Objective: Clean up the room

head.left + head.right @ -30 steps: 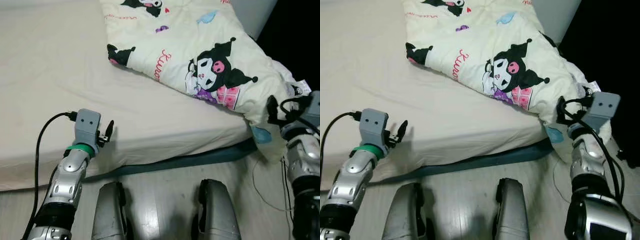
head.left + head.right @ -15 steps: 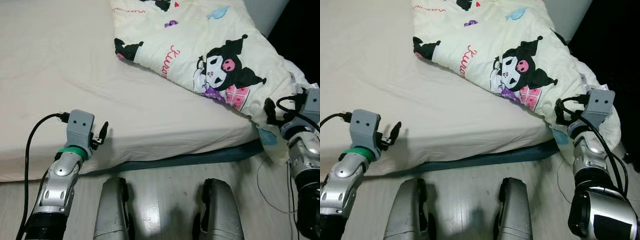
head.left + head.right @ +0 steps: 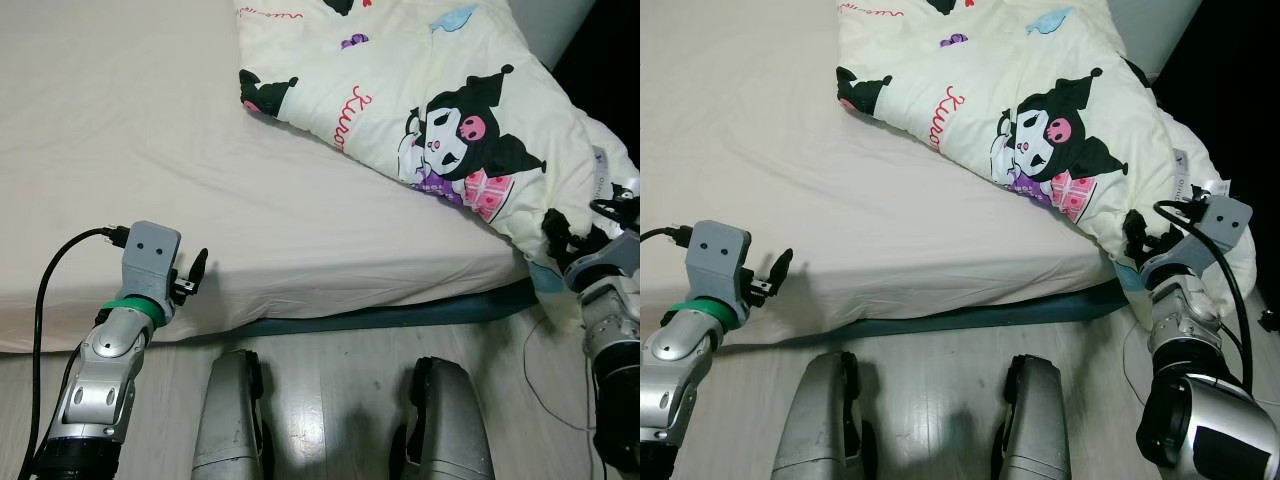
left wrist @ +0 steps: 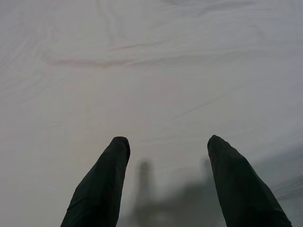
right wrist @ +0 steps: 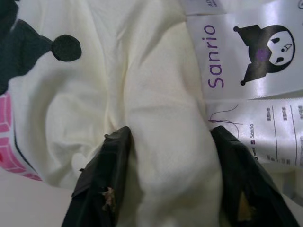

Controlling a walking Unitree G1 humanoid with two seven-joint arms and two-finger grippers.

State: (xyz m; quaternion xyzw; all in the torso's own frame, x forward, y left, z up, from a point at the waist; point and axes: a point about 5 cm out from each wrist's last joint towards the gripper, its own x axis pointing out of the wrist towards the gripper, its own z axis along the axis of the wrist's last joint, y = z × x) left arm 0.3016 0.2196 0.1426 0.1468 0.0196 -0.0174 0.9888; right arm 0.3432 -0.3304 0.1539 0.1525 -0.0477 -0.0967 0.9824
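The blanket has a thick fold standing up beside its sewn-in labels, while its printed top spreads slack, so my right gripper will next grab the blanket by that corner fold [image 5: 173,151].
A cream blanket [image 3: 430,90] printed with a black cartoon character lies bunched on the right half of the bed and spills over its right front corner. My right gripper [image 3: 560,232] is pushed into that hanging corner. In the right wrist view it is open [image 5: 168,137], with a thick fold of the blanket [image 5: 165,118] between the fingers and white sewn-in labels [image 5: 251,52] beside them. My left gripper [image 3: 195,270] hovers open over the bare cream sheet [image 3: 120,130] near the bed's front edge, holding nothing [image 4: 165,146].
A dark blue-green mattress base [image 3: 380,318] runs under the sheet's front edge. My two silver legs [image 3: 235,420] [image 3: 445,420] stand on pale wood floor [image 3: 330,360]. A thin cable [image 3: 540,370] lies on the floor at the right. Dark space lies beyond the bed's right side.
The whole picture has shifted, so the camera moved. My right gripper sits lower and deeper in the hanging blanket corner. The left gripper stays open by the bed's edge.
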